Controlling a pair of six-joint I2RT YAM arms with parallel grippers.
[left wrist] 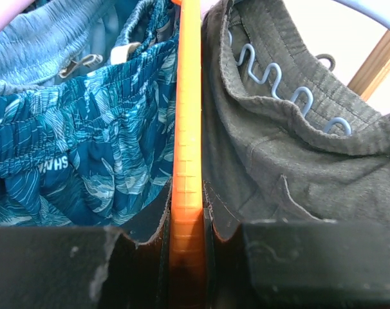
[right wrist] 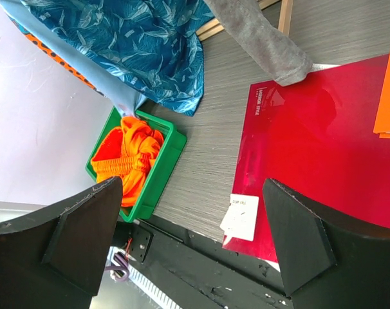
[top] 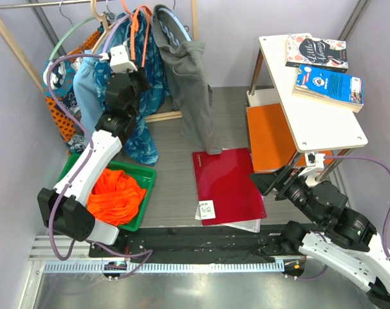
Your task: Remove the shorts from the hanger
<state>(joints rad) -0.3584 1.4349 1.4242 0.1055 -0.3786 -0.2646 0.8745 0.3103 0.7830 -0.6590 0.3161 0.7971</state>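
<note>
My left gripper is ready to open, because the hanger [top: 144, 35] hangs on the rack between the blue patterned shorts and the grey shorts, so the hanger would stay hanging.
The orange shorts [top: 118, 193] lie bunched in a green bin [top: 148, 172] at the lower left, off the hanger; they also show in the right wrist view [right wrist: 127, 158]. The thin orange hanger [top: 144, 35] hangs on the rack between the blue patterned shorts and the grey shorts. My left gripper [top: 138, 69] is raised at the rack and shut on the hanger's orange bar [left wrist: 186, 129], which runs straight between its pads. My right gripper [top: 262, 183] is open and empty, low at the right, over the floor beside a red folder [right wrist: 192, 225].
Blue patterned shorts [top: 140, 122] and grey shorts [top: 192, 84] hang on the wooden rack either side of the hanger. A red folder [top: 224, 183] lies mid-floor. A white table [top: 324, 122] with books stands at the right, an orange panel [top: 272, 135] beneath it.
</note>
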